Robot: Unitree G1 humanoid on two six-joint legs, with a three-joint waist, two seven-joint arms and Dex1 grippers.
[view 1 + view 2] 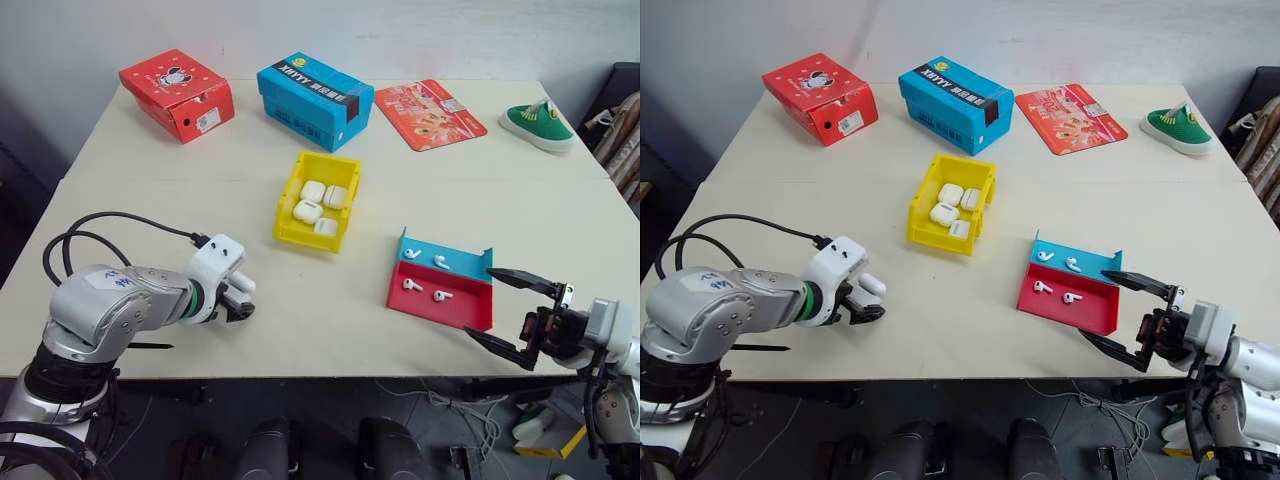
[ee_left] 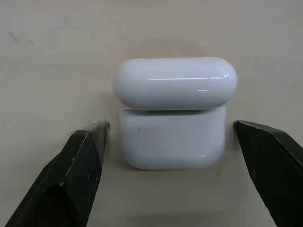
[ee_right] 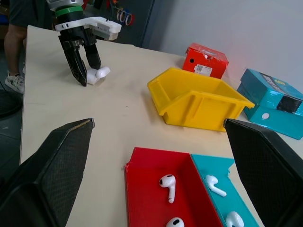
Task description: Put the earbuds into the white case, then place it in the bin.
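Observation:
My fingers are on either side of the white case in the left wrist view, so it is time for my left gripper to close, which would catch it.
A white case (image 2: 171, 142) lies on the table at the near left with its lid (image 2: 175, 82) flipped up. My left gripper (image 2: 169, 124) points down over it, open, one finger on each side and apart from it. The right wrist view looks across at this same left gripper (image 3: 84, 71) and case (image 3: 98, 74). Several earbuds (image 1: 412, 285) lie in the red and blue tray (image 1: 455, 312). At the tray's near right corner my right gripper (image 1: 479, 303) stands open and holds nothing. The yellow bin (image 1: 288, 205) sits mid-table with several white cases (image 1: 308, 211) in it.
A red shoebox (image 1: 178, 93) and a blue shoebox (image 1: 314, 99) stand at the back. A red card (image 1: 430, 113) and a green shoe (image 1: 538, 124) lie at the back right. A black cable (image 1: 110, 225) loops over my left arm.

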